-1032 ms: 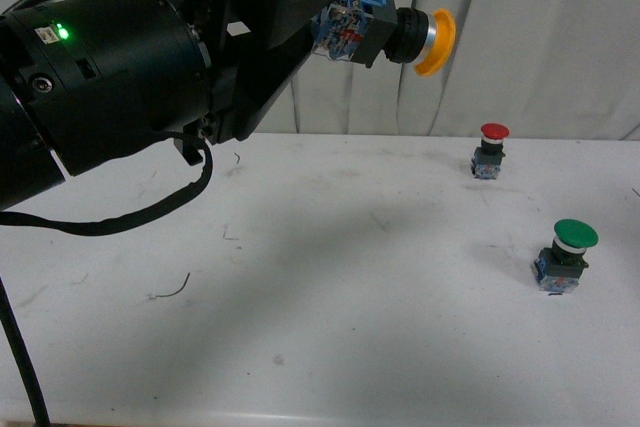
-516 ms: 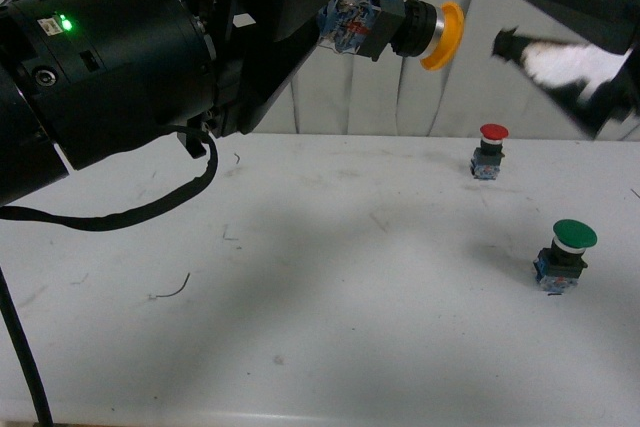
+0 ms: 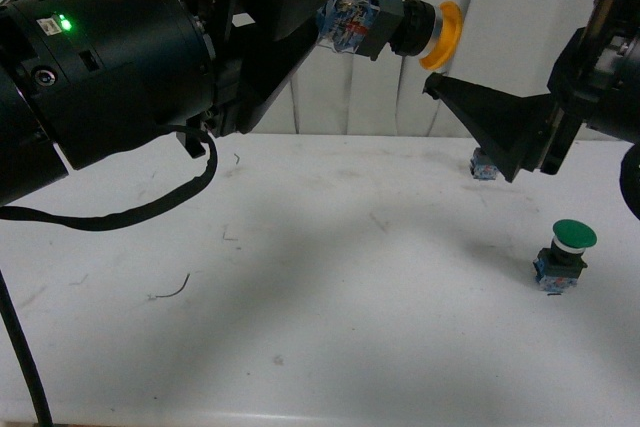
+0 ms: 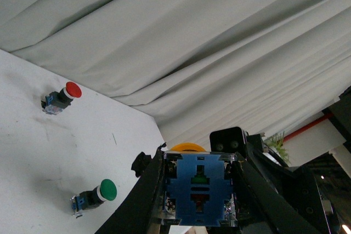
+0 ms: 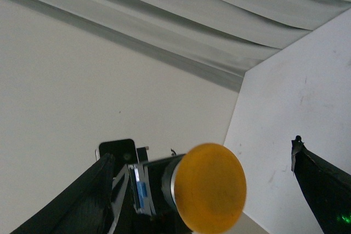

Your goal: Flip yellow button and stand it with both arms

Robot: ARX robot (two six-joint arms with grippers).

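Next, the right gripper grips the button by its yellow cap (image 3: 446, 35). This leaves the button's contact block (image 3: 350, 19) free to stand on the tabletop.
The yellow button (image 3: 440, 35) is held high above the table, lying sideways with its yellow cap pointing right. My left gripper (image 3: 345, 15) is shut on its blue-grey contact block (image 4: 200, 195). My right gripper (image 3: 437, 19) is open, its black fingers (image 3: 490, 125) above and below the cap without touching it. In the right wrist view the cap (image 5: 211, 187) faces the camera, centred between the two spread fingers (image 5: 318, 182). The left arm's bulky black body (image 3: 100, 77) fills the upper left.
A green-capped button (image 3: 568, 252) stands upright on the white table (image 3: 330, 297) at the right. A red-capped button (image 4: 60, 98) stands further back, with only its base (image 3: 483, 165) showing below the right finger in the front view. A grey curtain hangs behind.
My right gripper has come in from the right, open, and now flanks the yellow cap. It hides the red button's cap. The left arm and yellow button have hardly moved.
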